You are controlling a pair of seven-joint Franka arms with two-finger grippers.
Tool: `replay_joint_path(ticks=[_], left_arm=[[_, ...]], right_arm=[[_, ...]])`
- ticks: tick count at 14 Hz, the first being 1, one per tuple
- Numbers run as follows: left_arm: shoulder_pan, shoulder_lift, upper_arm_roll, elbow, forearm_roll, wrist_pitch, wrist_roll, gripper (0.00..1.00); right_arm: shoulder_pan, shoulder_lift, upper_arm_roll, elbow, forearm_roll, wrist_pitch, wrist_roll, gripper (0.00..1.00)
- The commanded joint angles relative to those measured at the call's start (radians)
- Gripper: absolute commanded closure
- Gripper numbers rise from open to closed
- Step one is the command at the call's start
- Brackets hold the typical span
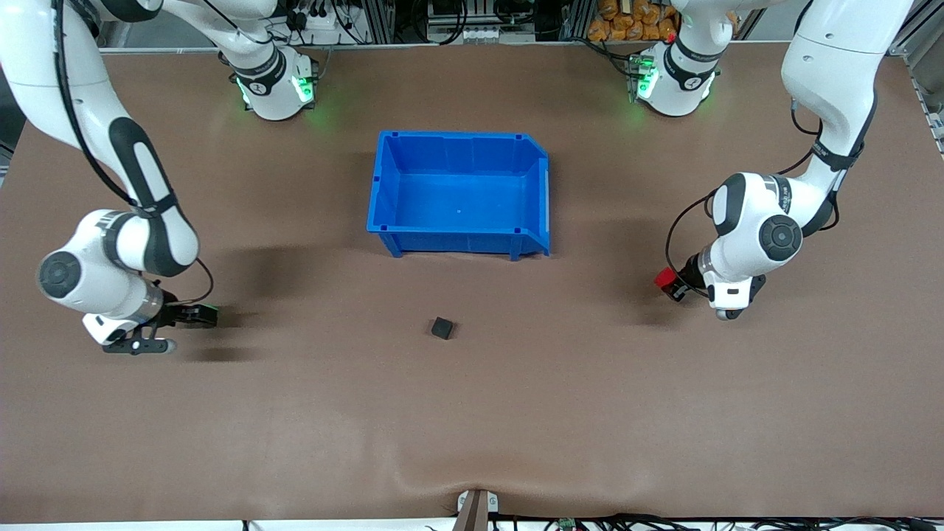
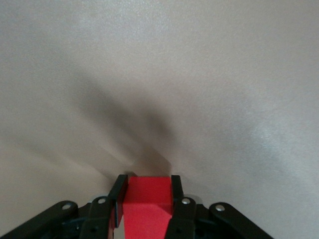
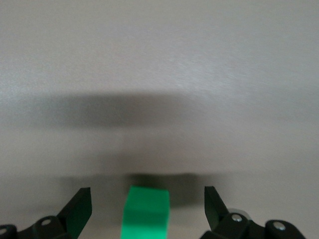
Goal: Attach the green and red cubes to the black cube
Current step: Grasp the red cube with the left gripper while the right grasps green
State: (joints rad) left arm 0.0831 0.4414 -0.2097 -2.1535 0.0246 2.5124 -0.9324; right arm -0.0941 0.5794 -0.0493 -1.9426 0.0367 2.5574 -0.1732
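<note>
The green cube sits low beneath the right gripper's spread fingers, so they would miss it if they closed now. The right gripper needs to go about 3 cm across, toward the black cube, and about 1 cm lower before it closes on the green cube.
The black cube (image 1: 442, 327) lies on the brown table, nearer to the front camera than the blue bin. My left gripper (image 1: 675, 286) is low over the table toward the left arm's end. It is shut on the red cube (image 1: 665, 279), which is clamped between its fingers in the left wrist view (image 2: 147, 199). My right gripper (image 1: 193, 316) is low at the right arm's end of the table and open. The green cube (image 3: 147, 209) sits on the table just beyond the tips of its spread fingers (image 3: 79, 205), touching neither. Only a green sliver (image 1: 209, 307) shows in the front view.
The blue bin (image 1: 383, 193) stands open and empty in the middle of the table, nearer the robots' bases than the black cube. Bare brown table surrounds the black cube and lies between it and each gripper.
</note>
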Motion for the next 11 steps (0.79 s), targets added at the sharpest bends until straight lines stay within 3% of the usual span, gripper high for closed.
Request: replay_joint_path(ticks=[1, 11], left_arm=[[-0.041, 0.003, -0.007, 0.059, -0.001, -0.004, -0.11, 1.0], [-0.238, 0.195, -0.005, 0.434, -0.003, -0.009, -0.583, 1.0]], right_arm=[[0.001, -0.029, 0.002, -0.133, -0.001, 0.138, -0.009, 0.0], [-0.003, -0.064, 0.003, -0.131, -0.001, 0.064, 0.003, 0.0]])
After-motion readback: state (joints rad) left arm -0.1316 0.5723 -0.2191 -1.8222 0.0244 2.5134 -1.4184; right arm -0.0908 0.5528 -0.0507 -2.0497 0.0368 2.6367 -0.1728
